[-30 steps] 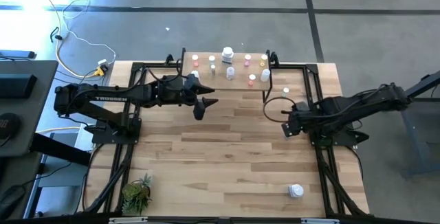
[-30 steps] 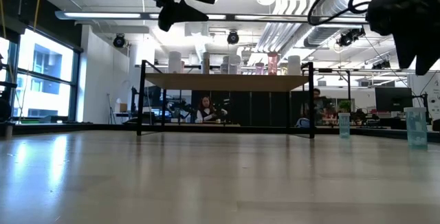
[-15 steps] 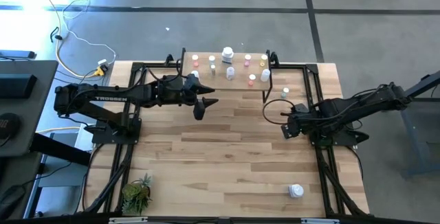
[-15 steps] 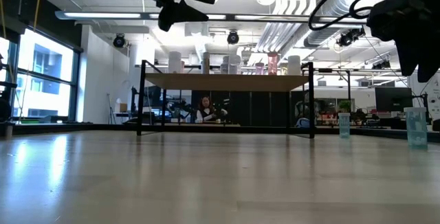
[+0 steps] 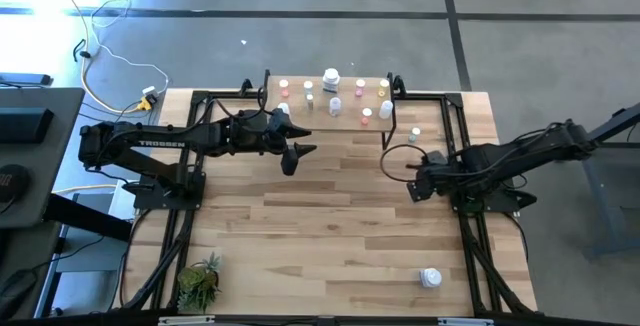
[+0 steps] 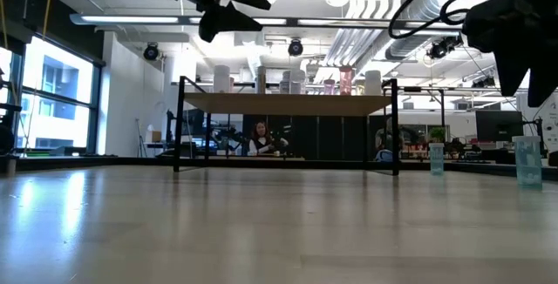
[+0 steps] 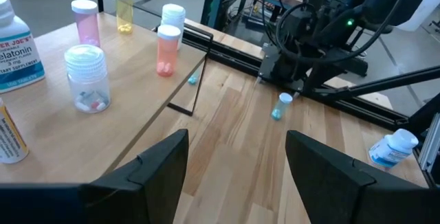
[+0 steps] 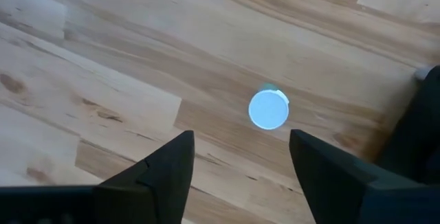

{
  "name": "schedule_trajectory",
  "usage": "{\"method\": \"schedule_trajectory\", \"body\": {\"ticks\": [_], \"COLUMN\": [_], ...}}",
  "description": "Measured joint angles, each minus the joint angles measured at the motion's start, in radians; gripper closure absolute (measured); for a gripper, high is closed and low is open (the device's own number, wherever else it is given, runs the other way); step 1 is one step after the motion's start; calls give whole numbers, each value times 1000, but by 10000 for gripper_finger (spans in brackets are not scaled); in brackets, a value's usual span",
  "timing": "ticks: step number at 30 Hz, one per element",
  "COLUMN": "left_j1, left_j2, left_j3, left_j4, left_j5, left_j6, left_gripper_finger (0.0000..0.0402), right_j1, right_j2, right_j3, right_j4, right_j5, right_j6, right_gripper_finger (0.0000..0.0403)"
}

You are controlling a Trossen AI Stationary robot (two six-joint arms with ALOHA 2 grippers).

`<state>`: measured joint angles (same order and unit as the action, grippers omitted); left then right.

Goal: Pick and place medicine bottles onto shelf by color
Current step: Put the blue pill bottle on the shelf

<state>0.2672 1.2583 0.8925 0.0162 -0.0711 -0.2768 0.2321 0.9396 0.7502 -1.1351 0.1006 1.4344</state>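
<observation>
The small teal bottle goes onto the shelf by color, so my right gripper needs to grab its pale blue cap next.
The shelf stands at the table's far edge with several medicine bottles on its board, among them a pink one, a yellow one and an orange one. My left gripper hovers open in front of the shelf, holding nothing. My right gripper points down over the table's right part, open. A small bottle with a pale blue cap stands upright on the table just ahead of its fingers, untouched. Two small bottles stand right of the shelf.
A larger white bottle stands upright near the table's front right. A small potted plant sits at the front left. Black frame rails run along both table sides. Bare wood lies in the table's middle.
My right gripper's fingers have spread wider apart while it hangs over the small bottle. The left arm has kept still.
</observation>
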Motion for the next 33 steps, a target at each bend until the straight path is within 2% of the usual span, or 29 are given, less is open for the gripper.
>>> {"method": "schedule_trajectory", "body": {"ticks": [17,33], "left_j1": [0,0], "left_j2": [0,0], "left_j3": [0,1], "left_j4": [0,0], "left_j5": [0,1], "left_j6": [26,26], "left_gripper_finger": [167,167], "right_j1": [-1,-3], "right_j2": [253,374], "right_j3": [0,0], "right_j4": [-3,30], "right_j5": [2,42], "right_j6": [31,106], "right_gripper_finger": [192,196]}}
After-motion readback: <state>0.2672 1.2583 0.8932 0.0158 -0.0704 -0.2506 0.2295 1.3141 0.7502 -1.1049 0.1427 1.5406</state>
